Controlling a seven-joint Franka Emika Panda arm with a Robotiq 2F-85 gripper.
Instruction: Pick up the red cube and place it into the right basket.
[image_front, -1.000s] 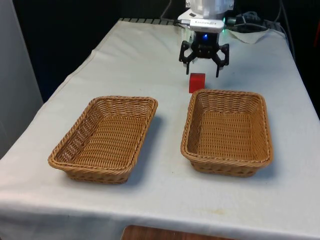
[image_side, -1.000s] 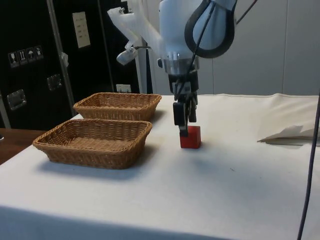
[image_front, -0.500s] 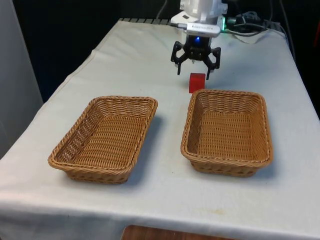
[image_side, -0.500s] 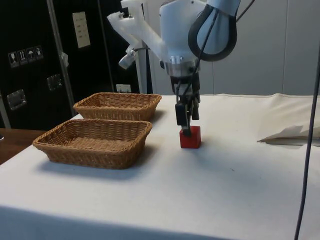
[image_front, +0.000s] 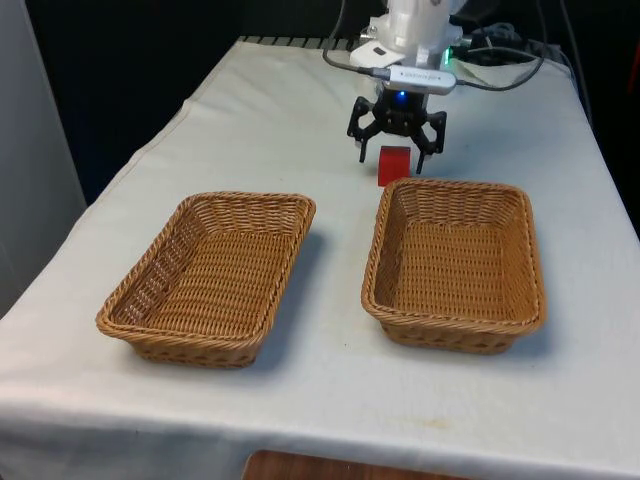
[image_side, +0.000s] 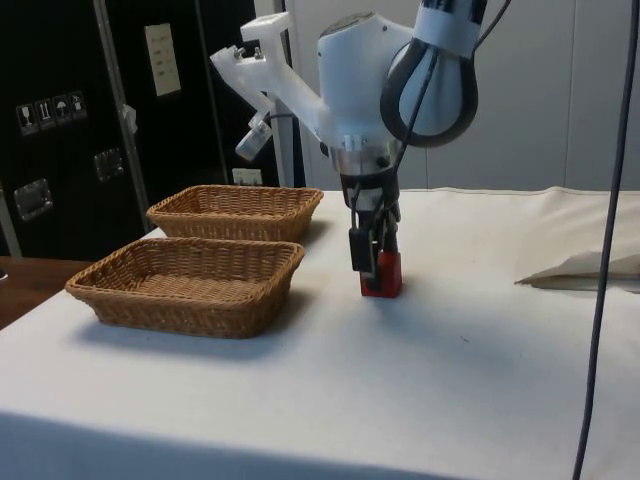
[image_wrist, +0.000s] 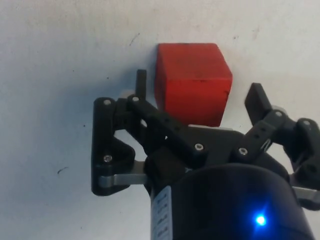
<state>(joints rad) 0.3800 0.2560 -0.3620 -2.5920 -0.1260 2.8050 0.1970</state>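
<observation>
The red cube (image_front: 394, 166) has to go into the wicker basket, so my gripper needs to grip the cube by its opposite sides next.
The red cube (image_front: 394, 166) rests on the white cloth just behind the far rim of the right basket (image_front: 455, 331). My gripper (image_front: 395, 156) hangs open directly over the cube, one finger on each side of it, not touching. From the side, the gripper (image_side: 367, 275) reaches down to the cube (image_side: 385, 274), with its fingertips level with the cube's body. In the wrist view the cube (image_wrist: 192, 82) lies between the spread fingers (image_wrist: 141, 82). The right basket (image_side: 190, 291) has nothing in it.
A second wicker basket (image_front: 205, 336) stands at the front view's left, also holding nothing; it is the farther basket (image_side: 238, 212) in the side view. Crumpled white material (image_side: 585, 266) and cables lie at the table's far end near the robot base.
The gripper shifted slightly to the front view's left and sank lower, so its open fingers now straddle the cube. The cube has not moved.
</observation>
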